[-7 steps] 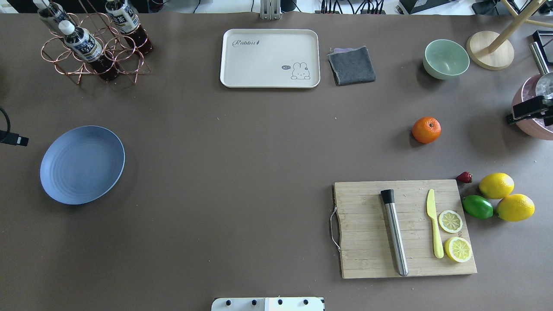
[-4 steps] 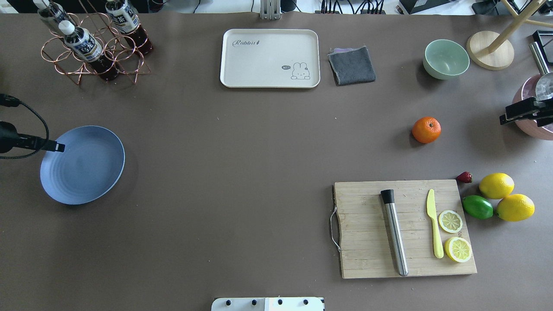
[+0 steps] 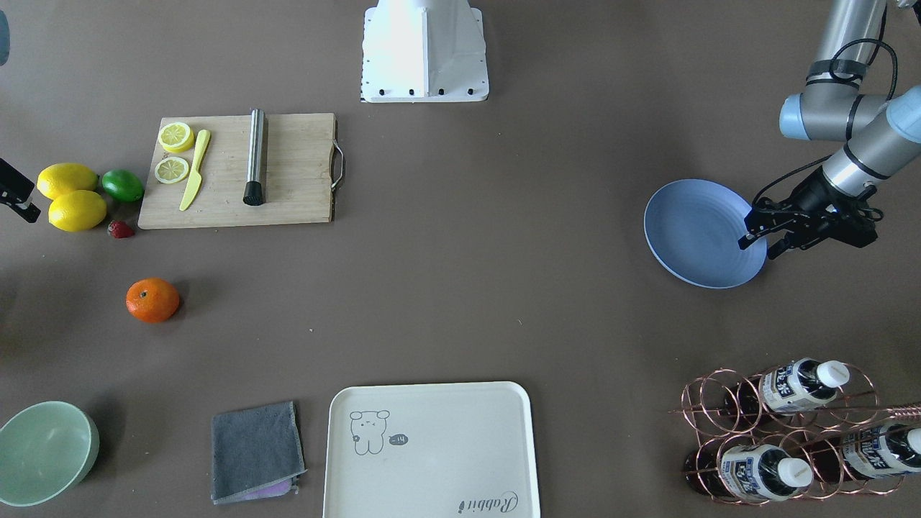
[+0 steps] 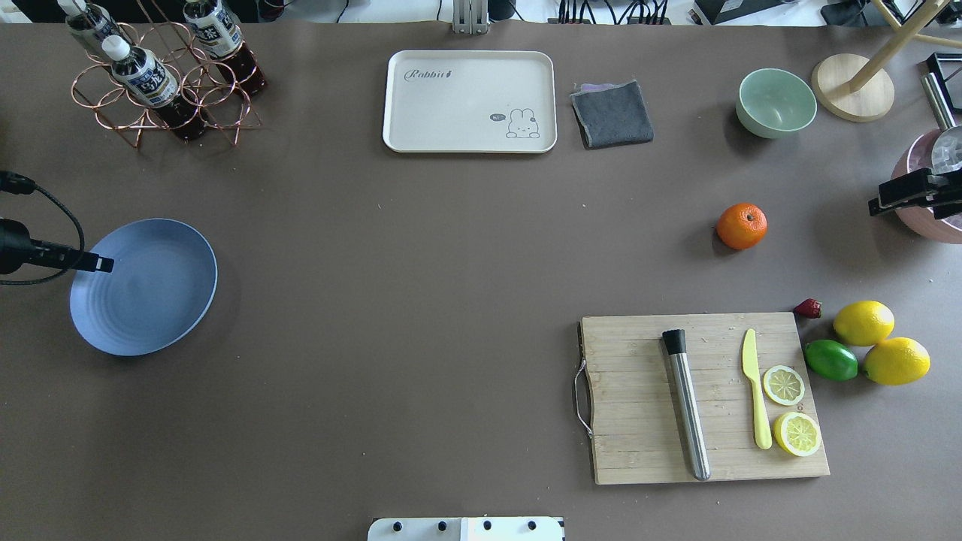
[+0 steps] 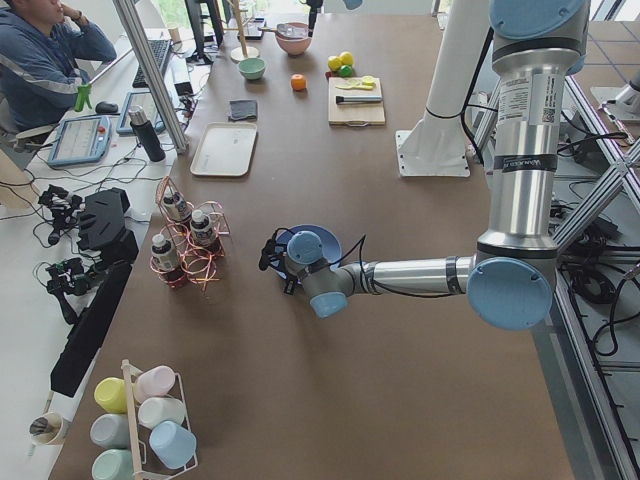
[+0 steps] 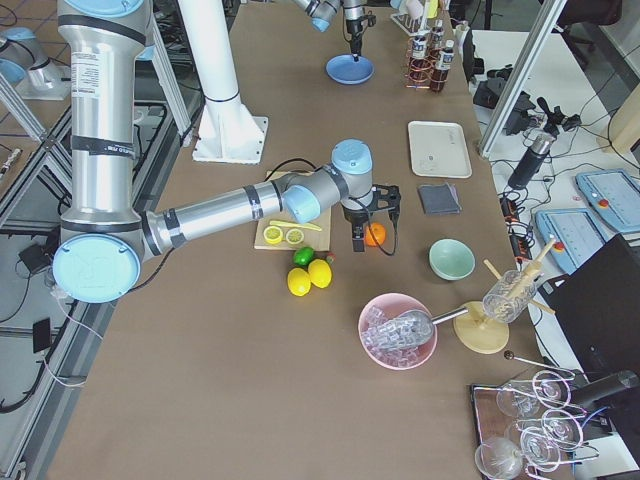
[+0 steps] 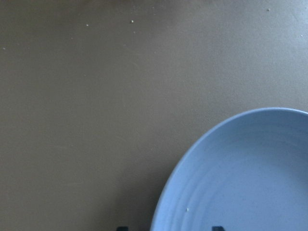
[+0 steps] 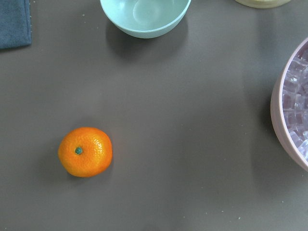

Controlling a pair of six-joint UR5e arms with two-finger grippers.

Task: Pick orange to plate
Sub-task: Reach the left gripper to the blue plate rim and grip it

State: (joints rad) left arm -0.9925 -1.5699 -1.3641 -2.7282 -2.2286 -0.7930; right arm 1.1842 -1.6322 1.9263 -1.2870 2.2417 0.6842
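I should next grab the plate by its thin raised rim (image 3: 764, 252) (image 7: 161, 211) with my left gripper, because the plate is far wider than my open fingers.
The orange (image 4: 742, 225) lies alone on the brown table, right of centre; it also shows in the right wrist view (image 8: 85, 151), stem dot up. My right gripper (image 4: 875, 207) hovers well to its right, near the table's edge; its fingers look apart and hold nothing. The periwinkle-blue plate (image 4: 143, 285) lies at the far left with nothing on it. My left gripper (image 3: 759, 244) is closing over the plate's outer rim (image 7: 250, 178).
A cutting board (image 4: 706, 398) with a muddler, a yellow knife and lemon slices lies below the orange. Two lemons (image 4: 864, 323), a lime (image 4: 830, 359) and a strawberry lie beside it. Behind are a green bowl (image 4: 776, 101), grey cloth, cream tray (image 4: 470, 101) and bottle rack (image 4: 161, 75). A pink ice bowl (image 8: 293, 106) stands far right.
My left gripper came in from the left edge to over the plate's rim, then began to close. My right gripper shifted slightly left. The orange and the plate stayed put.
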